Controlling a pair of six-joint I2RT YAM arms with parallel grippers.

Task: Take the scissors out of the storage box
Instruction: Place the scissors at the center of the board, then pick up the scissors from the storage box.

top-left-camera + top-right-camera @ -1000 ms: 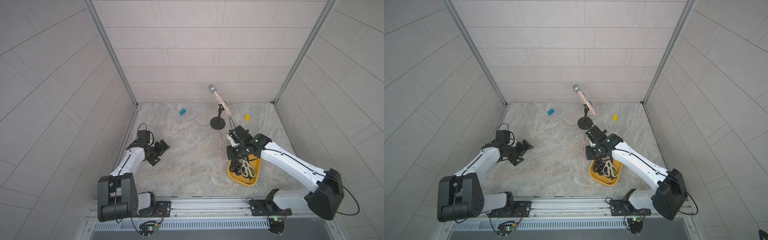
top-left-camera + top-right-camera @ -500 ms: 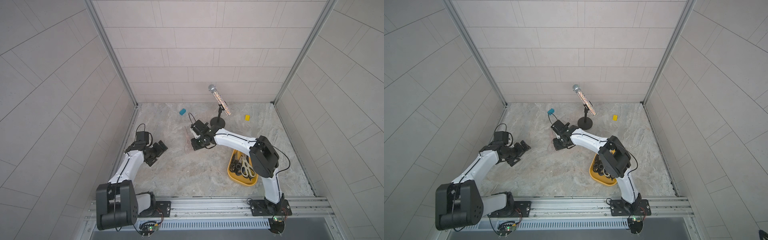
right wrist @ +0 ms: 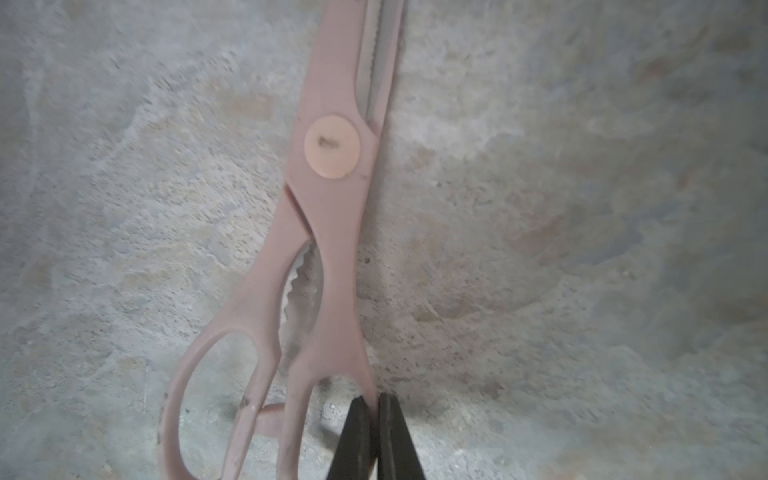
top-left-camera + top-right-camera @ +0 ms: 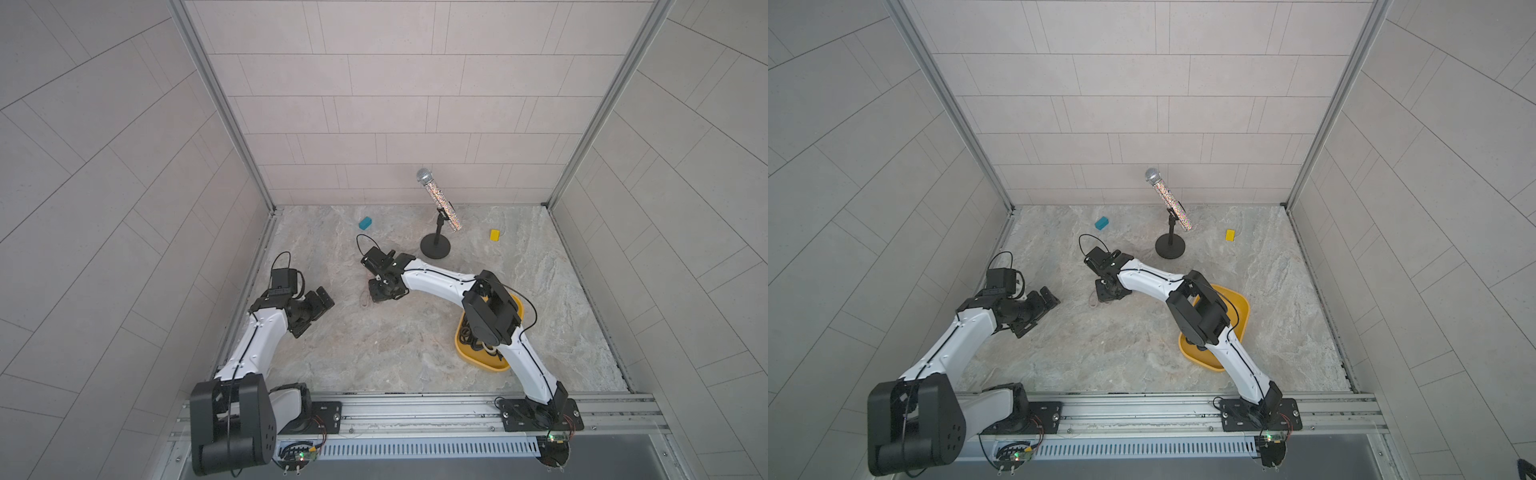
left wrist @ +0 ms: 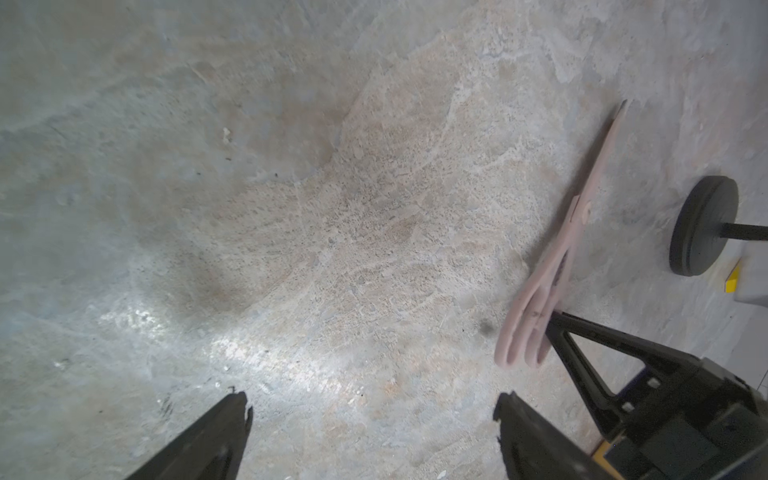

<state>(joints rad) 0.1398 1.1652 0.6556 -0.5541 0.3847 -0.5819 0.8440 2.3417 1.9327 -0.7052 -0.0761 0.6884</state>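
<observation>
I should let go of the scissors with my right gripper. The pink scissors' handles are tilted just above the tabletop at my fingers, so the scissors would settle flat and stay there.
My right gripper (image 3: 376, 401) is shut on the outer handle loop of the pink scissors (image 3: 332, 208), low over the middle of the table. Both top views show this gripper (image 4: 384, 291) (image 4: 1111, 293) pointing down, with a pink handle loop (image 4: 365, 297) beside it. In the left wrist view the pink scissors (image 5: 557, 257) slant close to the surface. The mustard storage box (image 4: 469, 355) (image 4: 1239, 307) sits at the front right, partly under the right arm, with dark-handled scissors (image 4: 478, 345) inside. My left gripper (image 5: 372, 405) (image 4: 322, 303) is open and empty, left of the pink pair.
A glittery microphone (image 4: 436, 199) leans on a black round-based stand (image 4: 435, 246) behind the right gripper. A teal block (image 4: 365, 223) and a small yellow block (image 4: 494, 235) lie near the back wall. Tiled walls close in three sides.
The right arm has swung from over the storage box to the middle of the table, carrying the pink scissors. The left arm has shifted only slightly.
</observation>
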